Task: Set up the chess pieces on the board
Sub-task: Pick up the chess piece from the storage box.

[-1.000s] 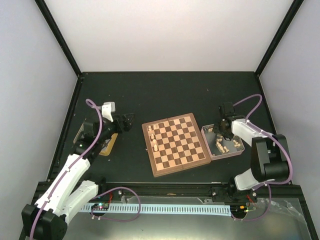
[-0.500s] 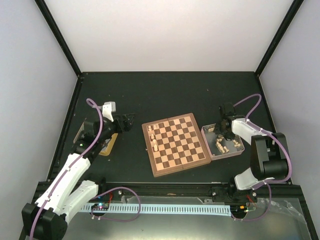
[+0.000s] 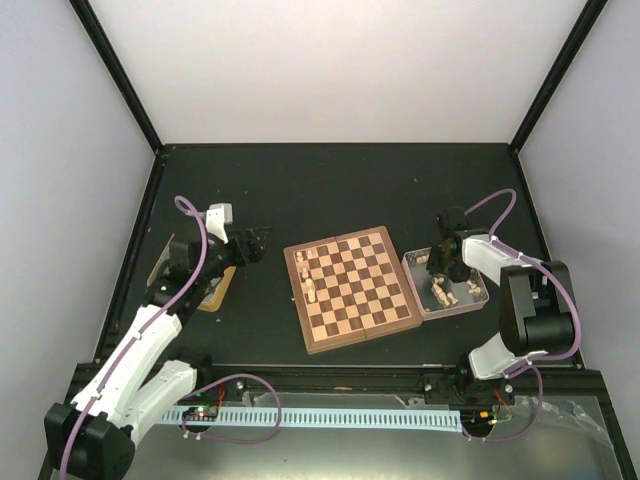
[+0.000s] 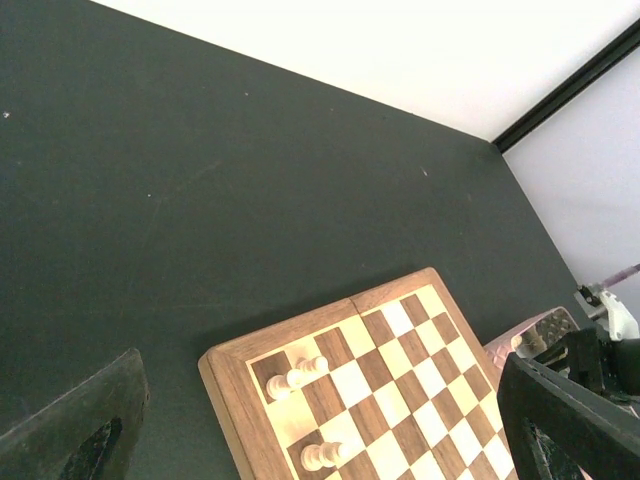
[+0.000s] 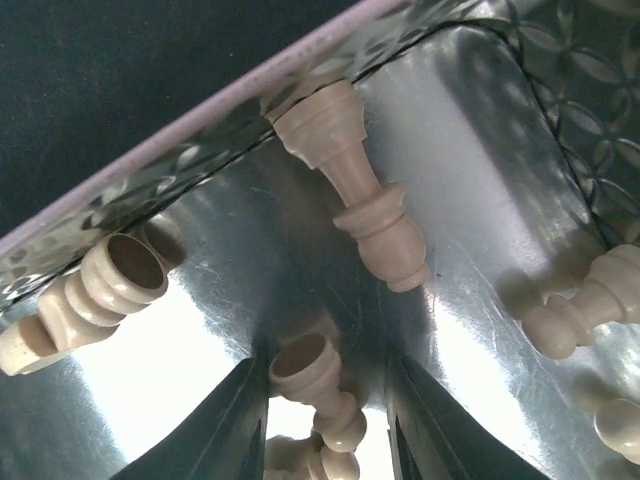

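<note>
The pale piece's round base lies between the open fingers of my right gripper, so it is time to close, and closing now would catch that base.
The board lies mid-table with several pale chess pieces along its left edge. In the left wrist view two of them stand near the board's corner. My left gripper hovers open to the left of the board, its jaws wide with nothing between them. My right gripper reaches down into the silver tin. Its jaws stand open around a pale piece lying on the tin floor; the left finger touches it, the right finger is apart.
Several more pale pieces lie loose in the tin, one just ahead of the jaws, others at left and right. A gold tin sits under the left arm. Black frame posts bound the table.
The right gripper's jaws have narrowed inside the tin and the wrist has shifted slightly. The left arm has hardly moved.
</note>
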